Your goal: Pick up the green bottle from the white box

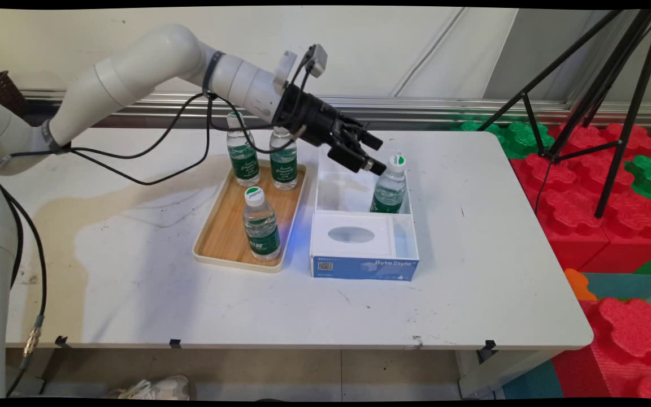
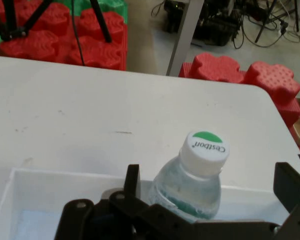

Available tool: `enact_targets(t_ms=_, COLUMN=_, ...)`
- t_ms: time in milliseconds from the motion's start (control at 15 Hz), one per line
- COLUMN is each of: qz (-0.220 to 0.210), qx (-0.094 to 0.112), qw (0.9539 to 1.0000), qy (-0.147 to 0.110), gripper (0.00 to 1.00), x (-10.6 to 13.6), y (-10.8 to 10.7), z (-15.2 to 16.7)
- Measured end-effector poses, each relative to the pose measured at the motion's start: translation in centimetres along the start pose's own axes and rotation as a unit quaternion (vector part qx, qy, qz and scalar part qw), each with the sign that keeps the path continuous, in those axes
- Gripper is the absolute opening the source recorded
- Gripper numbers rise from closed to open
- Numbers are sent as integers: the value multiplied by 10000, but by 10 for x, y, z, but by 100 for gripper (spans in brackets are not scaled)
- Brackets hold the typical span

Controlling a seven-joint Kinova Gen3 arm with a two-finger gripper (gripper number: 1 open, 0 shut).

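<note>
My gripper grabs the clear bottle by its body below the neck (image 1: pixel 390 190) next. The bottle is then free for me to lift out of the white box (image 1: pixel 343 183).
My black gripper (image 1: pixel 378 155) hangs open over the far right corner of a white box with a blue ByteStyle front (image 1: pixel 363 268). A clear water bottle with a green label and white cap (image 1: pixel 389 191) stands upright in that corner. In the hand view the bottle (image 2: pixel 200 175) sits between the two spread fingers of the gripper (image 2: pixel 211 176), closer to the left finger (image 2: pixel 133 176) than the right one (image 2: pixel 290 182); I see no contact with either. The box wall (image 2: pixel 65 176) runs below it.
Left of the box lies a wooden tray (image 1: pixel 221 232) holding three more bottles: two at the back (image 1: pixel 242 151) (image 1: pixel 283 163), one at the front (image 1: pixel 260 225). A black tripod (image 1: pixel 608 85) and red and green foam blocks (image 1: pixel 585 198) stand past the table's right edge.
</note>
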Motion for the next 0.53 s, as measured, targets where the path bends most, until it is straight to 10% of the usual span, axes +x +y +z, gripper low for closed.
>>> enact_targets(t_ms=533, qz=10, qx=-94, qw=9999, qy=-139, gripper=100, x=-12, y=-3, z=18)
